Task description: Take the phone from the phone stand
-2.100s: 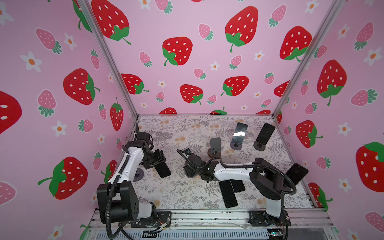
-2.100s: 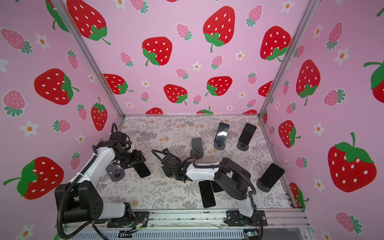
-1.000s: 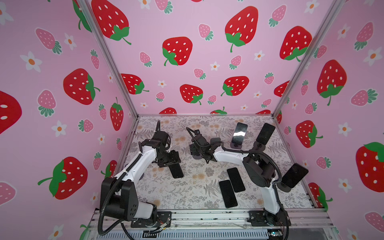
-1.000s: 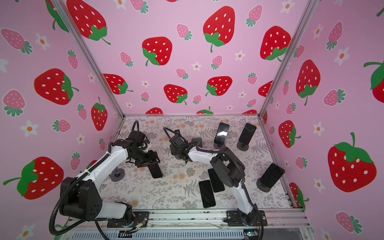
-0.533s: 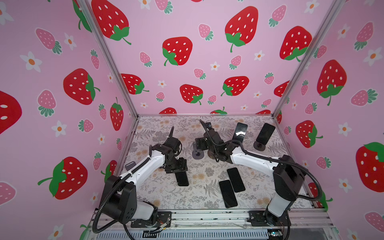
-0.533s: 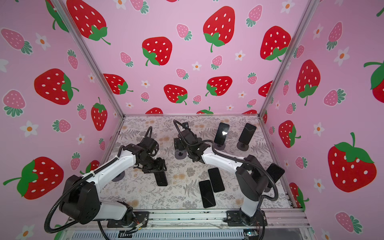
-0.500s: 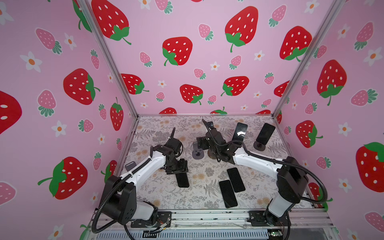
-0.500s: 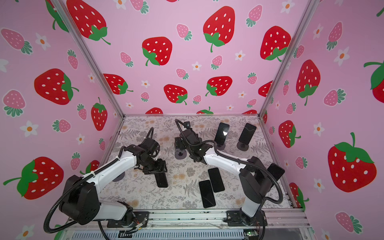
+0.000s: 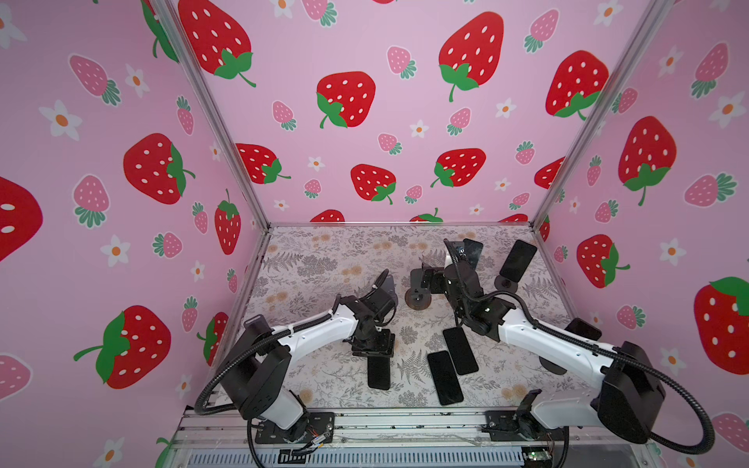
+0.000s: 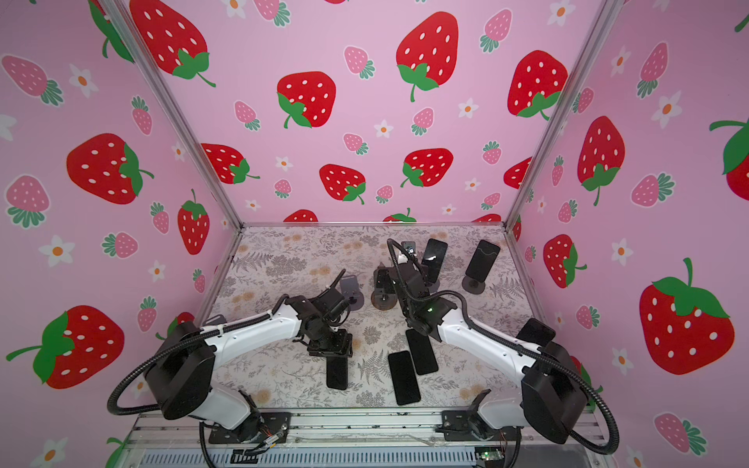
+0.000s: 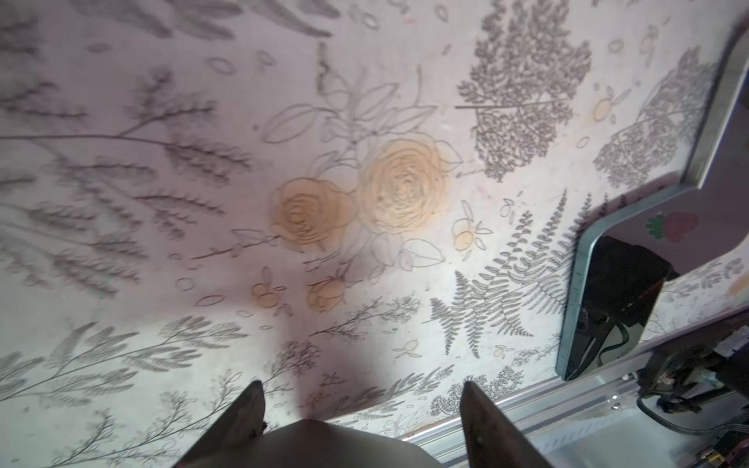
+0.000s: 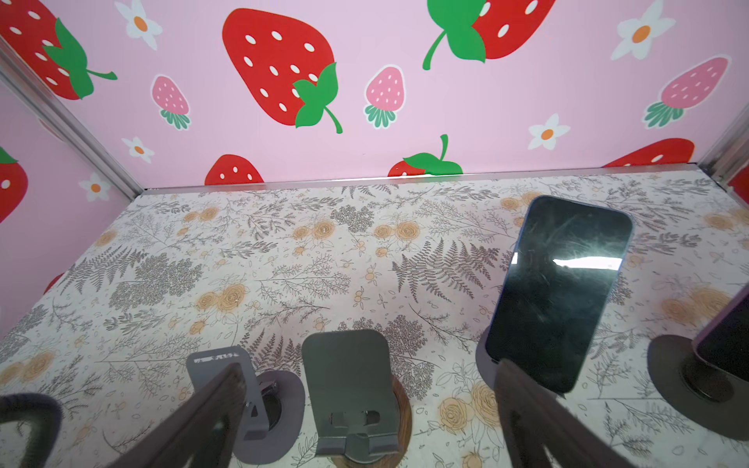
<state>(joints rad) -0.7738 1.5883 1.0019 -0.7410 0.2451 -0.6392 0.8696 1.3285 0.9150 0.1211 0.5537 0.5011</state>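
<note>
The dark phone hangs above the table, short of the flat phones, so my left gripper must hold it until it has moved about 7 cm toward them and about 4 cm down, and only then should it let go.
My left gripper (image 9: 371, 350) (image 10: 330, 351) is shut on a dark phone (image 9: 379, 372) (image 10: 337, 373) that hangs from it, low over the front middle of the table. In the left wrist view the phone's (image 11: 312, 443) end just shows between the fingers (image 11: 243, 409), at the lower edge. My right gripper (image 9: 425, 279) (image 12: 371, 366) is open and empty, with an empty wood-based phone stand (image 9: 419, 300) (image 12: 352, 389) well beyond its fingers. Beside it a phone (image 12: 559, 291) (image 10: 433, 253) leans on its stand at the back.
Two phones (image 9: 460, 350) (image 9: 444, 377) lie flat at the front. More phones stand on stands at the back right (image 9: 516, 259) and right (image 9: 581, 328). Empty grey stands (image 9: 387, 283) (image 9: 255, 322) sit at the middle and left. A metal rail (image 11: 567, 425) borders the front.
My left gripper has carried its phone rightward and toward the front. My right gripper has opened wide and moved rightward and up.
</note>
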